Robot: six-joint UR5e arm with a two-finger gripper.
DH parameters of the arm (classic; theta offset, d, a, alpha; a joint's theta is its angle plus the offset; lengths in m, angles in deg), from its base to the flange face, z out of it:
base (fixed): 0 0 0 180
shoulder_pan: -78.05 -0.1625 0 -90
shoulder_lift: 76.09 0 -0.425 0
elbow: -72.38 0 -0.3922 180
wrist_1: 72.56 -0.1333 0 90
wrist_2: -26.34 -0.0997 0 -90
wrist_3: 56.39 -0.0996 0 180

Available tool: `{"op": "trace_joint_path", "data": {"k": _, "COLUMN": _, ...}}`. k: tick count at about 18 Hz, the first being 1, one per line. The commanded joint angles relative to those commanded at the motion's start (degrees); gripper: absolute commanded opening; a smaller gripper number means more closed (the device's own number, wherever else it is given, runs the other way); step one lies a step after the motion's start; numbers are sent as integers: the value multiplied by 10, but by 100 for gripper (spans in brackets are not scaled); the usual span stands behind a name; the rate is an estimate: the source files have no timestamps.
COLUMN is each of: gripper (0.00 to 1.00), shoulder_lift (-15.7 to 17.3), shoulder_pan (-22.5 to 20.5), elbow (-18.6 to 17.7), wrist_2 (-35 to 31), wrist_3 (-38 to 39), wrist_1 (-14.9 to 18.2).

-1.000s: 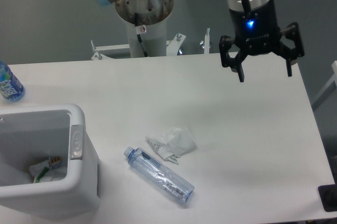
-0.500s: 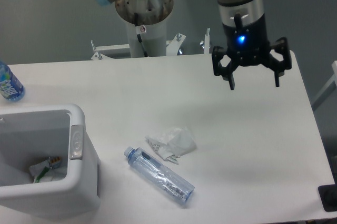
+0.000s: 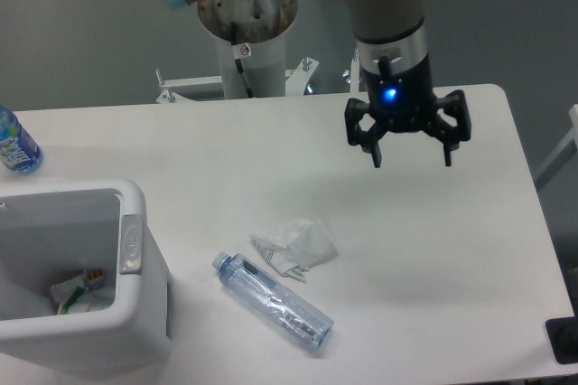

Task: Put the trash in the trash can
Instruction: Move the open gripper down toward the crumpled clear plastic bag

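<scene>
The crumpled wrapper needs to go into the trash can. My gripper will grab the wrapper by its upper corner (image 3: 316, 230) next.
A crumpled whitish wrapper (image 3: 293, 245) lies near the middle of the white table. Just in front of it a clear ribbed bottle (image 3: 274, 302) with a blue cap lies on its side. The white trash can (image 3: 126, 313) stands at the front left, with some scraps inside. My gripper (image 3: 411, 159) hangs open and empty above the table, up and to the right of the wrapper, its black fingers pointing down.
A bottle with a bright blue label (image 3: 15, 144) stands at the table's left edge. The arm's base column (image 3: 246, 32) rises behind the table. A dark object (image 3: 564, 340) sits at the front right corner.
The gripper has moved left and slightly down, from the table's back right toward its middle. It stayed open. Wrapper, bottle and can have not moved.
</scene>
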State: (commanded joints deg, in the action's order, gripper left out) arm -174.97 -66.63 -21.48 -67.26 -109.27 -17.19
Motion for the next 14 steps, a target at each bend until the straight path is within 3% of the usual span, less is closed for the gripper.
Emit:
{"op": "trace_joint_path", "data": {"k": 3, "gripper": 100, "shoulder_lift": -11, "shoulder_pan": 10, "elbow": -24, "wrist_2": 0, "wrist_3": -102, "wrist_1": 0}}
{"op": "trace_joint_path", "data": {"k": 7, "gripper": 100, "shoulder_lift": -28, "shoulder_pan": 24, "elbow": -52, "wrist_2": 1, "wrist_3": -172, "wrist_1": -3}}
{"op": "trace_joint_path", "data": {"k": 11, "gripper": 100, "shoulder_lift": -86, "shoulder_pan": 47, "elbow": -56, "wrist_2": 0, "wrist_3": -194, "wrist_1": -32}}
{"op": "trace_joint_path", "data": {"k": 14, "gripper": 100, "shoulder_lift": -123, "shoulder_pan": 60, "elbow": -59, "wrist_2": -10, "wrist_3": -223, "wrist_1": -35}}
